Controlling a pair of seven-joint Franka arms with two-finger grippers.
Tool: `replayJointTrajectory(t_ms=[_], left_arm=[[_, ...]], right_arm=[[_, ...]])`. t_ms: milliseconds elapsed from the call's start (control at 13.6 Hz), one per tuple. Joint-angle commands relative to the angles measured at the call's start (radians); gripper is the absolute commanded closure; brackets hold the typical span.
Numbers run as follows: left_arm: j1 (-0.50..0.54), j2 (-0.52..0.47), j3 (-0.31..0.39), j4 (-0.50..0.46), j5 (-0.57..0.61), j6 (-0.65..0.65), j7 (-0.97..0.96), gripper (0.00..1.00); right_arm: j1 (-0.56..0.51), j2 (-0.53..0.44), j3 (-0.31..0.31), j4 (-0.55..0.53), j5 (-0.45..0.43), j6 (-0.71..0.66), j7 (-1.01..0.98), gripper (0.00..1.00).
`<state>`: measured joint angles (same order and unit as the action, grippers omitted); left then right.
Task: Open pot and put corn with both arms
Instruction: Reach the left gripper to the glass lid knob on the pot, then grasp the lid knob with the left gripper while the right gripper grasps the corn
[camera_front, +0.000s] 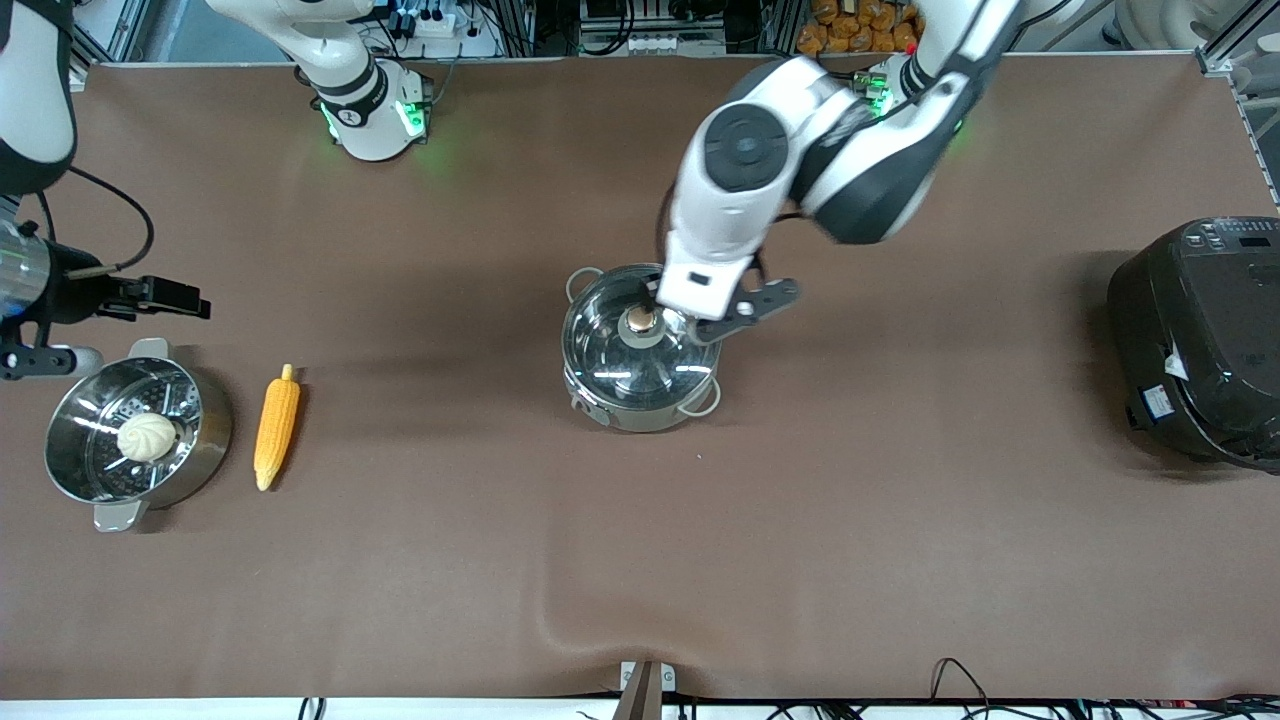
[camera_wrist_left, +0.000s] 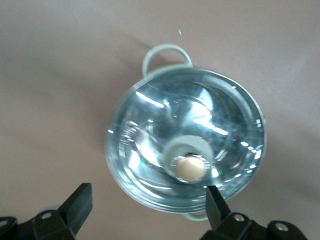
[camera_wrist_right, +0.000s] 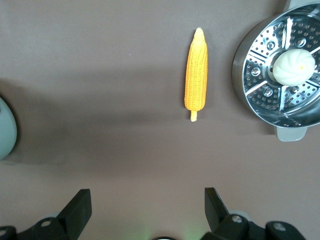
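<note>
The pot needs to be opened for the corn (camera_front: 277, 427), so my left gripper should next grab the glass lid by its tan knob (camera_front: 641, 320).
The steel pot (camera_front: 640, 395) stands mid-table with its glass lid (camera_front: 625, 360) on and the tan knob (camera_front: 641, 320) on top. My left gripper (camera_front: 690, 318) is open just above the lid. In the left wrist view its fingertips (camera_wrist_left: 215, 197) straddle the lid (camera_wrist_left: 150, 130), with the knob (camera_wrist_left: 190, 168) close to one of them and not gripped. The yellow corn (camera_front: 277, 427) lies on the table toward the right arm's end; it also shows in the right wrist view (camera_wrist_right: 196, 75). My right gripper (camera_wrist_right: 147, 205) is open and empty, high over the table near the corn.
A steamer pot (camera_front: 215, 420) holding a white bun (camera_front: 147, 437) stands beside the corn at the right arm's end; it also shows in the right wrist view (camera_wrist_right: 245, 80). A black rice cooker (camera_front: 1200, 340) stands at the left arm's end.
</note>
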<state>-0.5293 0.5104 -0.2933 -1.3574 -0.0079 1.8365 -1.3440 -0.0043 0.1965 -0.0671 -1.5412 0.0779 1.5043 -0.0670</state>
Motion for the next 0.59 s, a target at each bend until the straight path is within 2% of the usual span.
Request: replayJointTrajectory(t_ms=[0, 147, 293, 513], left_arm=[[-0.072, 0.072, 0.045, 0.052, 0.009, 0.065, -0.17, 0.0], [-0.113, 0.1, 0.075, 0.05, 0.011, 0.067, -0.182, 0.0], [-0.142, 0.118, 0.108, 0.052, 0.011, 0.067, -0.222, 0.0], [-0.213, 0.128, 0.186, 0.052, 0.011, 0.081, -0.245, 0.0]], right_arm=[[-0.002, 0.09, 0.004, 0.035, 0.022, 0.022, -0.007, 0.0], [0.023, 0.147, 0.006, 0.074, 0.02, 0.024, -0.005, 0.0], [0.02, 0.158, 0.006, 0.114, 0.02, 0.025, -0.005, 0.0], [0.026, 0.21, 0.004, 0.116, 0.025, 0.051, -0.002, 0.0]])
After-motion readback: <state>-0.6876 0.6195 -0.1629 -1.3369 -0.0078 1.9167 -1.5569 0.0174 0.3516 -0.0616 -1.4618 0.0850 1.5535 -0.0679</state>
